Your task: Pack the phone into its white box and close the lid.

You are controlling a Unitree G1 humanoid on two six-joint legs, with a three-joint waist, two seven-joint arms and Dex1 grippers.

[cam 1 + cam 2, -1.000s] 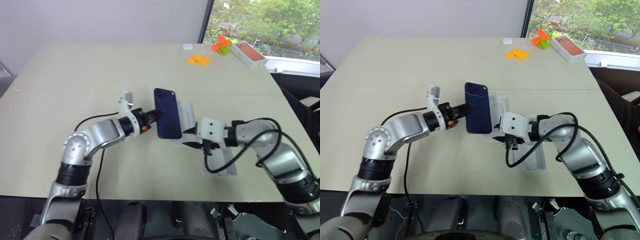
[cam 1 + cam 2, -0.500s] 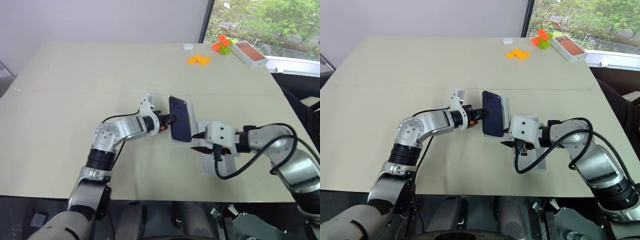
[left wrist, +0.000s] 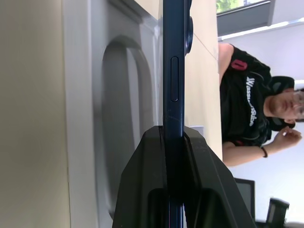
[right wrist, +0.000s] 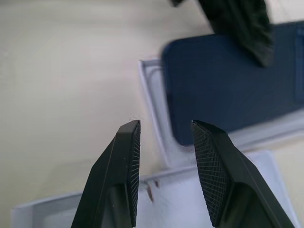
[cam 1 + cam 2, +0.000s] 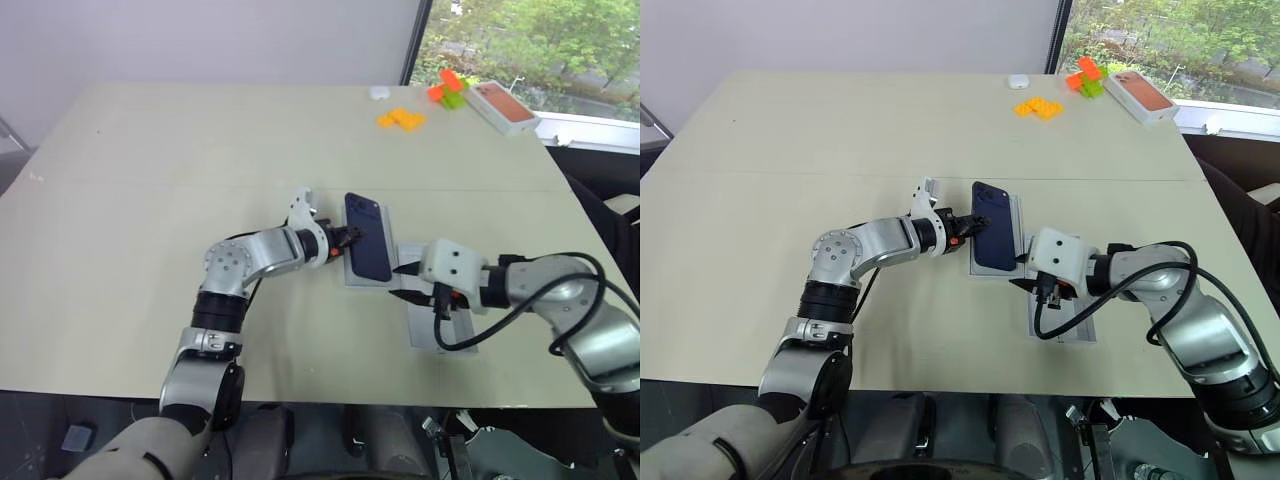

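Observation:
The dark navy phone point(image 5: 372, 250) is just above the white piece with the hollow and would lie in place, so it is now time for my left gripper to open.
The dark navy phone point(image 5: 368, 250) hangs tilted just above a white piece with an oval recess point(image 3: 118, 95), its camera bump at the far end. My left gripper point(image 5: 345, 240) is shut on the phone's left long edge point(image 3: 173, 71). My right gripper point(image 5: 403, 283) stands open with nothing between its fingers, close to the phone's near right corner point(image 4: 228, 90). Under and beside it lies a shallow open white tray point(image 5: 420, 335). I cannot tell whether that tray is the white box or the lid.
At the far right corner of the table stand a box with a salmon-orange top point(image 5: 503, 107), orange bricks point(image 5: 400, 120), red and green bricks point(image 5: 445, 92) and a small white object point(image 5: 377, 93). A person point(image 3: 247, 104) sits at the right side of the table.
My left gripper has carried the phone to the right and lower, over the recessed white piece. My right gripper has drawn a little to the right, still open.

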